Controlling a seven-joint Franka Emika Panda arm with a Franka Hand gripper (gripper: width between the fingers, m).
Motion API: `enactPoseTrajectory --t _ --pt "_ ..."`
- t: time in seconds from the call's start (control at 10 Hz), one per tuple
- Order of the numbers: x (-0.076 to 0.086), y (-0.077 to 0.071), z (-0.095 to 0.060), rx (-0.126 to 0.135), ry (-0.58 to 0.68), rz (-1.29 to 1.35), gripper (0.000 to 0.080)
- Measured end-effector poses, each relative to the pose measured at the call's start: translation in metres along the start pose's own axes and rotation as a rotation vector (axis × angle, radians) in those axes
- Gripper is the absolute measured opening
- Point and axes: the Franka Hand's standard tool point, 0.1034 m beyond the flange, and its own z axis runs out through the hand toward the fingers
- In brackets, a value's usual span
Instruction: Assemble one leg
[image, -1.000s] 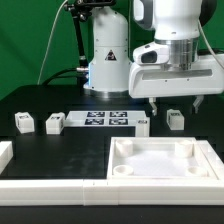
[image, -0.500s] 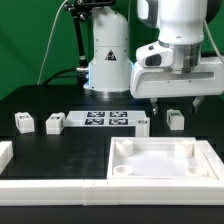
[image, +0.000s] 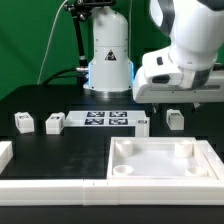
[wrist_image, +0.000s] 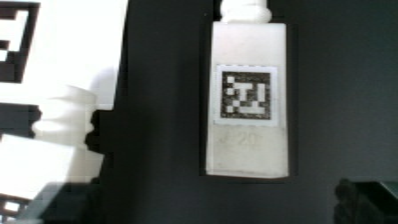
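Observation:
My gripper is to grab the leg next across the sides of its body, and the leg's round peg end, pointing away, stays free to insert.
Several white legs with tags lie on the black table: two at the exterior view's left (image: 22, 122) (image: 54, 123), one beside the marker board (image: 143, 125) and one at the right (image: 176, 119). My gripper (image: 178, 100) hangs just above that right leg, open and empty. In the wrist view this leg (wrist_image: 249, 100) lies lengthwise with its tag facing up, ahead of my gripper (wrist_image: 210, 212). Only the dark fingertips (wrist_image: 365, 200) show at the frame's corners, wide apart. Another white part (wrist_image: 63, 120) lies beside it.
The marker board (image: 107, 119) lies at the table's middle and shows in the wrist view (wrist_image: 15, 40). The large white panel (image: 120, 150) with corner sockets sits at the front right. A white frame piece (image: 50, 182) runs along the front edge. The arm's base (image: 108, 55) stands behind.
The gripper hand has turned nearly on the spot, staying above the right-hand leg. The parts on the table have not moved.

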Motion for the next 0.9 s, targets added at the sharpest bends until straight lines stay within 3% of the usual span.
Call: enactPoseTrajectory --t 0.4,0.9 --pt "0.001 0.002 0.014 -0.022 -0.309 0.001 0.0649" --pt "-0.004 -0.006 0.033 -0.037 -0.316 -0.007 0.0649"
